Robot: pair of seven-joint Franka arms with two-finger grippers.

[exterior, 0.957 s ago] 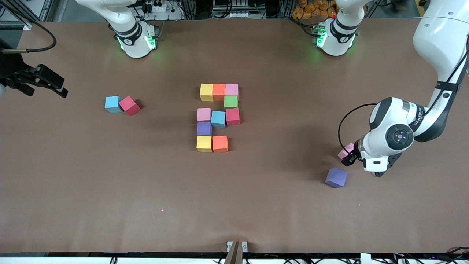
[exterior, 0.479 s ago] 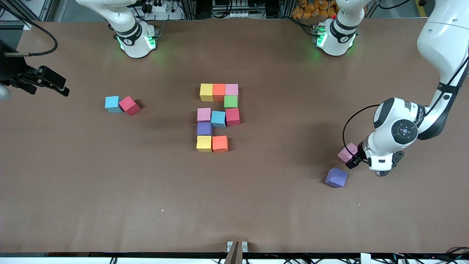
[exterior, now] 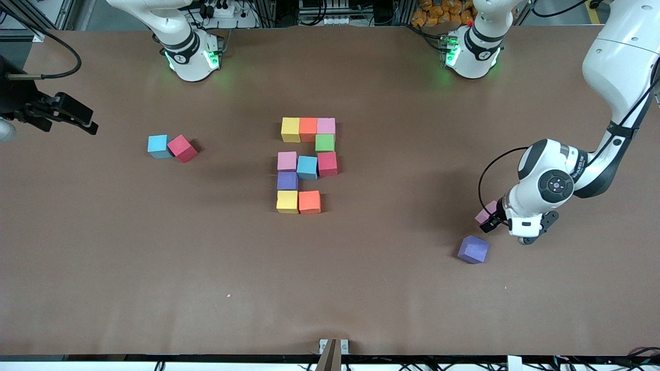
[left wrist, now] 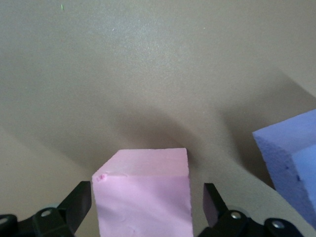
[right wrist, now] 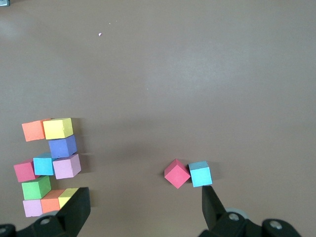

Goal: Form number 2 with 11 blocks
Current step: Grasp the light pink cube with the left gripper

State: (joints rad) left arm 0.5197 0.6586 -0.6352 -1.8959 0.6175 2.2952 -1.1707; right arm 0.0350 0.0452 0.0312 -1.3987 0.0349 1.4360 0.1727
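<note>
My fingers stand on either side of the loose pink block, so it is time for my left gripper to close. Closing now would catch the block.
A partly built number 2 point(exterior: 307, 164) of touching blocks lies mid-table: yellow, orange and pink on the row nearest the bases, then green point(exterior: 325, 142), then pink, light blue and red, then purple point(exterior: 287, 181), then yellow and orange point(exterior: 309, 202). My left gripper point(exterior: 492, 220) is low at a loose pink block point(exterior: 485, 213) toward the left arm's end. It is open, and in the left wrist view the pink block point(left wrist: 143, 197) sits between the fingers point(left wrist: 211, 202), with a gap at one side. My right gripper point(exterior: 64, 114) waits open and empty above the right arm's end of the table.
A loose purple block point(exterior: 473, 249) lies just nearer the camera than the pink one and shows beside it point(left wrist: 291, 158). A light blue block point(exterior: 158, 146) and a red block point(exterior: 182, 148) touch each other toward the right arm's end; both show in the right wrist view point(right wrist: 200, 174).
The left wrist came down toward the pink block. The right gripper barely shifted. No block has moved.
</note>
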